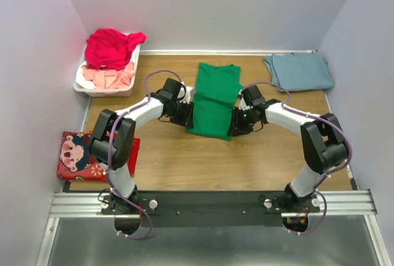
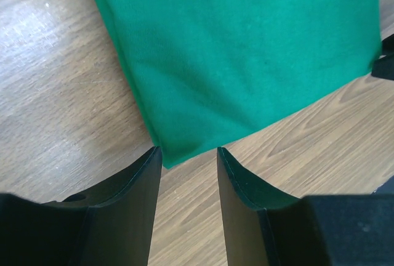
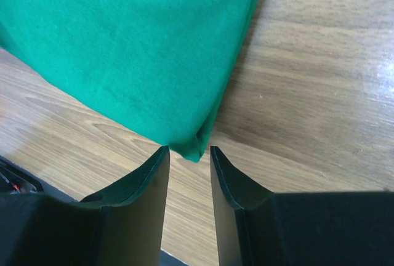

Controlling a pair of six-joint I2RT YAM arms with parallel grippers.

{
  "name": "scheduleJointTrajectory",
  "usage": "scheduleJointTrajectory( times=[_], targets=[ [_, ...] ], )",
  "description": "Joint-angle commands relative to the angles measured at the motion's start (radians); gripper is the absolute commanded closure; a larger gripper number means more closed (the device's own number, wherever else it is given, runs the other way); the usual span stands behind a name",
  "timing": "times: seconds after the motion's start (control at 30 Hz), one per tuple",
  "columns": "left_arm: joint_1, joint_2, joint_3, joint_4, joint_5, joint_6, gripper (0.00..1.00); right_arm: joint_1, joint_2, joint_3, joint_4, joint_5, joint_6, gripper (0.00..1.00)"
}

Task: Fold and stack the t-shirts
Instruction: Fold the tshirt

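Next, my left gripper picks up the green t-shirt point(image 1: 212, 101) by its near corner, opposite my right gripper's corner, to fold the t-shirt's near edge over.
The green t-shirt point(image 1: 212, 101) lies partly folded as a long strip in the middle of the table. My left gripper point(image 1: 186, 113) is open at its near left corner point(image 2: 169, 155), the corner just ahead of the fingertips. My right gripper point(image 1: 237, 123) is open at its near right corner point(image 3: 196, 149), the corner tip between the fingertips. Neither holds cloth. A folded blue-grey t-shirt point(image 1: 298, 71) lies at the back right. A magenta-red t-shirt point(image 1: 111, 47) is heaped over pale pink cloth point(image 1: 111, 78) in the basket.
The white plastic basket point(image 1: 83, 84) stands at the back left. A red patterned cushion point(image 1: 80, 155) lies at the table's near left edge. Pale walls close in the back and both sides. Bare wood point(image 1: 209, 161) shows in front of the green shirt.
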Motion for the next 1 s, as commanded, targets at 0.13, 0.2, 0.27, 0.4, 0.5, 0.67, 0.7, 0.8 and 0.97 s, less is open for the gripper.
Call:
scheduleJointTrajectory(
  times=[0.13, 0.2, 0.27, 0.4, 0.5, 0.67, 0.7, 0.8, 0.97],
  targets=[
    [0.006, 0.042, -0.019, -0.015, -0.027, -0.011, 0.51, 0.003, 0.038, 0.0, 0.046, -0.021, -0.006, 0.6],
    [0.006, 0.054, -0.016, -0.009, -0.029, -0.017, 0.5, 0.002, 0.044, -0.001, 0.049, -0.023, -0.009, 0.6],
    [0.006, 0.077, -0.013, -0.001, -0.009, -0.019, 0.51, 0.003, 0.049, -0.001, 0.051, -0.024, -0.011, 0.6],
    [0.006, 0.106, -0.006, 0.011, 0.002, -0.016, 0.53, 0.003, 0.058, -0.003, 0.052, -0.032, -0.014, 0.62],
    [0.008, 0.109, -0.008, 0.011, 0.005, -0.017, 0.61, 0.003, 0.069, -0.003, 0.055, -0.047, -0.021, 0.72],
    [0.008, 0.089, -0.025, 0.002, 0.005, -0.019, 0.97, 0.002, 0.085, -0.008, 0.052, -0.064, -0.026, 0.99],
    [0.008, 0.082, -0.036, -0.001, 0.005, -0.022, 1.0, 0.003, 0.079, -0.015, 0.052, -0.061, -0.025, 0.99],
    [0.008, 0.043, -0.072, -0.005, 0.0, -0.03, 1.0, 0.003, 0.043, -0.04, 0.049, -0.061, -0.017, 0.99],
    [0.002, -0.032, -0.111, -0.032, 0.013, -0.05, 1.0, 0.003, -0.023, -0.081, -0.003, -0.067, -0.015, 0.99]
  ],
)
